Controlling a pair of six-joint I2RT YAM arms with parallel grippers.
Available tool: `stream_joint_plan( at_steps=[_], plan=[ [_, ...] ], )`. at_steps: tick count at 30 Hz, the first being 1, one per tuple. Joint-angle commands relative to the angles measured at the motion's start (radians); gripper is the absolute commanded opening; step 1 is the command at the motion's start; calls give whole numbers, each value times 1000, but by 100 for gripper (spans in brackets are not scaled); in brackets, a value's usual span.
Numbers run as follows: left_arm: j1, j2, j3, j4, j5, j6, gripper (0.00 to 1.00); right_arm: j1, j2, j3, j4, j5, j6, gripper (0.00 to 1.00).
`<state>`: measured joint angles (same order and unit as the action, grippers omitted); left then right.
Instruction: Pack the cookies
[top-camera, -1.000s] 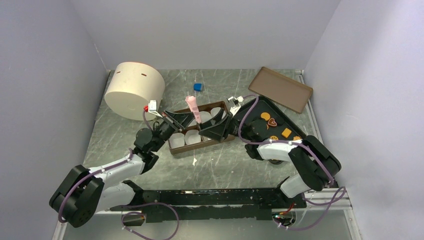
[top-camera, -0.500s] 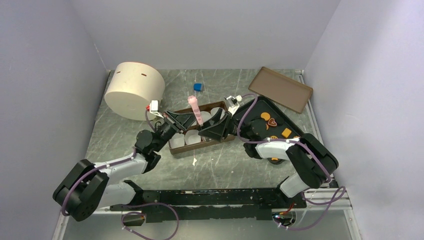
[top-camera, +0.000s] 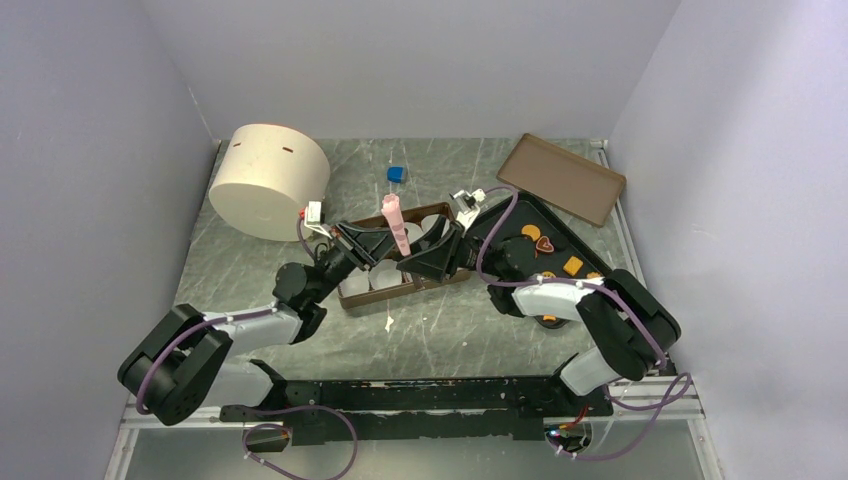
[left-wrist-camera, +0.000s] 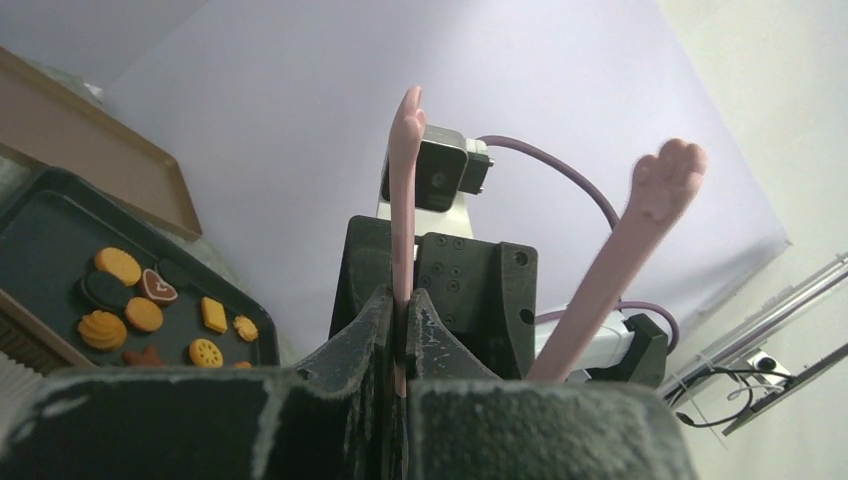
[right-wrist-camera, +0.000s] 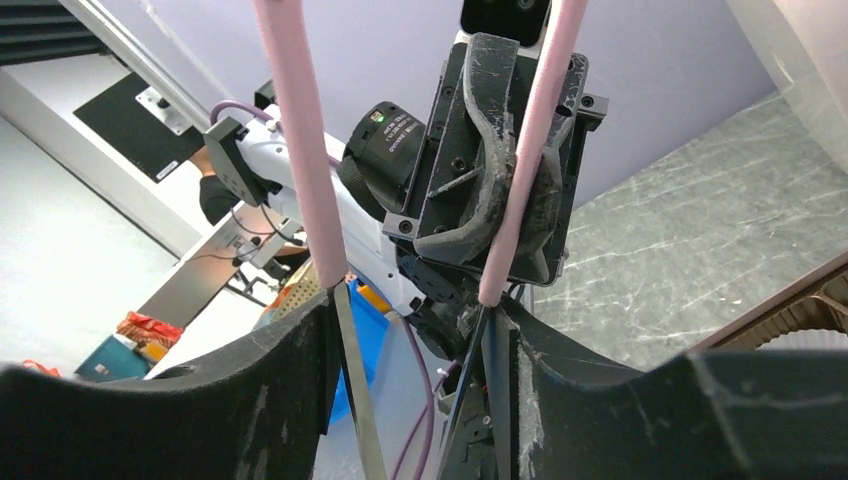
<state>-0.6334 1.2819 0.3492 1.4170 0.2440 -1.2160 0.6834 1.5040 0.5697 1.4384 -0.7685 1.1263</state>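
Both arms of the tongs (top-camera: 395, 222) are between my right gripper's fingers and the tongs would stay up, so my left gripper will release them.
Pink tongs (top-camera: 395, 222) with paw-shaped tips stand up between my two grippers over the brown box (top-camera: 452, 276) of white paper cups (top-camera: 372, 280). My left gripper (top-camera: 375, 240) is shut on one arm of the tongs (left-wrist-camera: 404, 200); the other arm (left-wrist-camera: 640, 240) sticks out free to the right. My right gripper (top-camera: 425, 255) holds the tongs' lower part, with both arms (right-wrist-camera: 300, 150) pressed against the inner faces of its spread jaws. The cookies (top-camera: 545, 245), orange rounds, a heart, a square and dark rounds, lie on the black tray (top-camera: 505, 215); they also show in the left wrist view (left-wrist-camera: 140, 305).
A beige round container (top-camera: 268, 180) stands at the back left. A small blue cube (top-camera: 397, 174) lies behind the box. A brown lid tray (top-camera: 562, 178) leans at the back right. A small white scrap (top-camera: 388, 322) lies in front of the box.
My left arm has reached further right toward the right gripper. The tongs have shifted slightly right and stand more upright. The right arm has barely moved.
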Motion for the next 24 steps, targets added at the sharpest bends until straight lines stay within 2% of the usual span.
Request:
stream_joint_plan(
  at_steps=[1, 6, 11, 18, 24],
  plan=[
    [-5, 9, 42, 93, 31, 14, 5, 5, -48, 19, 23, -17, -44, 52],
    [-5, -12, 37, 45, 21, 48, 7, 4, -84, 15, -46, -11, -102, 44],
    [-5, -80, 26, -65, -16, 111, 27, 5, -132, 17, -154, -6, -180, 41],
    [4, -148, 2, -155, -66, 162, 42, 3, -187, 24, -290, 16, -272, 39],
    [35, -216, -50, -246, -120, 157, 57, 3, -252, 52, -506, 60, -412, 39]
  ],
)
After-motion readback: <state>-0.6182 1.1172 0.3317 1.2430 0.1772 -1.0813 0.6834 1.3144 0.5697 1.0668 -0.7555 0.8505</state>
